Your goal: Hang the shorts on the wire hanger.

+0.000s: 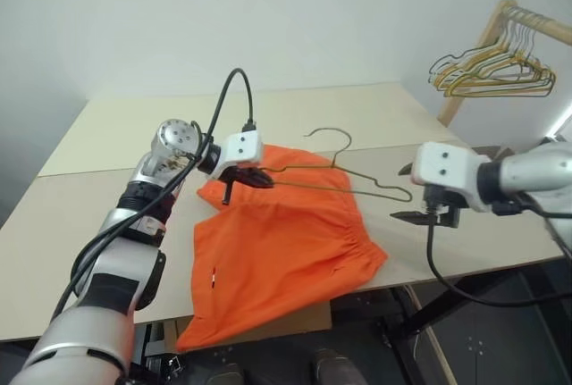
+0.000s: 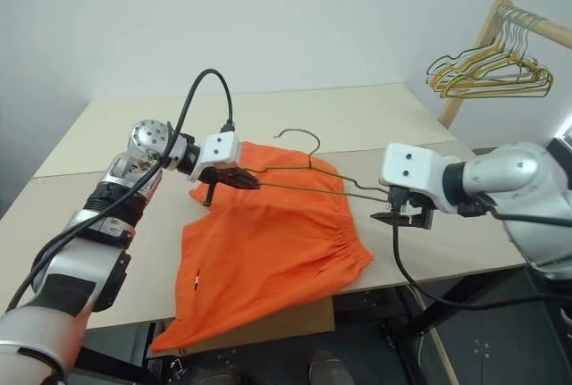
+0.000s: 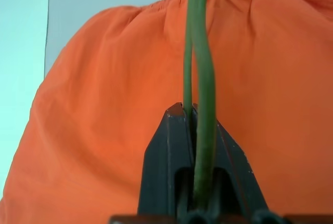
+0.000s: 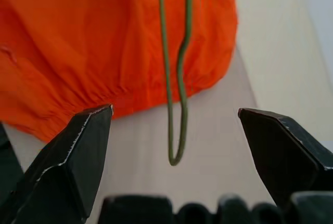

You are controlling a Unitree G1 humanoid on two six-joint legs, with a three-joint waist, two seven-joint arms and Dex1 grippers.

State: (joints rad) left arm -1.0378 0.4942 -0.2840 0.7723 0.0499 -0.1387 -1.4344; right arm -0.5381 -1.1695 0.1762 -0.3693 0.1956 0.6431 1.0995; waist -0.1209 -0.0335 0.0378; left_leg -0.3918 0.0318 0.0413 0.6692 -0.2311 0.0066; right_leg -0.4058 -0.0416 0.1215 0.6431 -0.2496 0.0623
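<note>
My right gripper grabs the hanger by its bent end (image 1: 404, 196) next, which sticks out past the cloth, since the shorts (image 1: 277, 251) lie close under most of the wire.
The bright orange shorts (image 1: 277, 251) lie spread on the table (image 1: 107, 144), one leg drooping over the front edge. Just above them the wire hanger (image 4: 179, 68) is held roughly level, hook (image 2: 313, 139) pointing to the far side. My left gripper (image 1: 261, 177) is shut on the hanger's left end, and in the left wrist view the doubled wire (image 3: 204, 78) runs out from between its fingers (image 3: 171, 146) over the orange cloth. My right gripper (image 4: 174, 112) is open beside the hanger's right end, whose bent tip sits between the spread fingers (image 4: 78, 146) without touching them.
A wooden rack (image 1: 487, 41) at the back right carries a bunch of yellow and pale wire hangers (image 1: 496, 72). A cardboard box (image 1: 295, 322) stands under the table's front edge. The table's right edge runs close beneath my right gripper.
</note>
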